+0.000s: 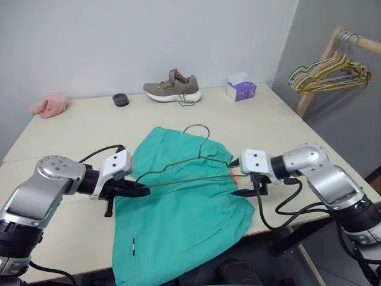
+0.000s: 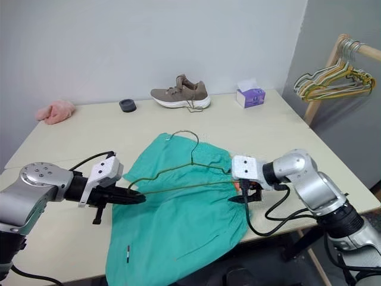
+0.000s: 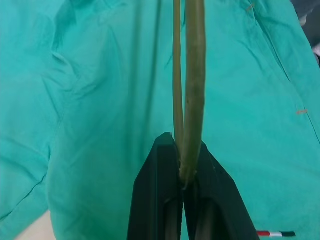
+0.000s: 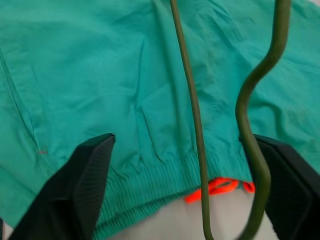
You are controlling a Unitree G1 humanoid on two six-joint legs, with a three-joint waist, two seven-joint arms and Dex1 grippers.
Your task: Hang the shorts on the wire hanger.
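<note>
I will next grab the wire hanger by its bent corner (image 1: pixel 230 167) with my right gripper. Then the hanger can fit into the shorts (image 1: pixel 178 220).
The teal-green shorts (image 1: pixel 178 220) lie spread flat on the table (image 1: pixel 77 134), and one leg hangs over the near edge. Their gathered waistband (image 4: pixel 160 175) and orange drawstring (image 4: pixel 220 187) face my right side. The olive-green wire hanger (image 1: pixel 200 156) is held just above the shorts with its hook pointing to the far side. My left gripper (image 1: pixel 143 189) is shut on the hanger's left corner, with the wire pinched between its black fingertips (image 3: pixel 162 150). My right gripper (image 1: pixel 237 177) is open at the waistband, and the hanger's right corner (image 4: pixel 252 150) passes between its spread fingers.
At the far edge of the table stand a grey-brown shoe (image 1: pixel 172 88), a purple tissue box (image 1: pixel 240 89) and a small black round object (image 1: pixel 120 99). A pink cloth (image 1: pixel 49 105) lies far left. A wooden rack with bunched hangers (image 1: pixel 330 71) stands to the right.
</note>
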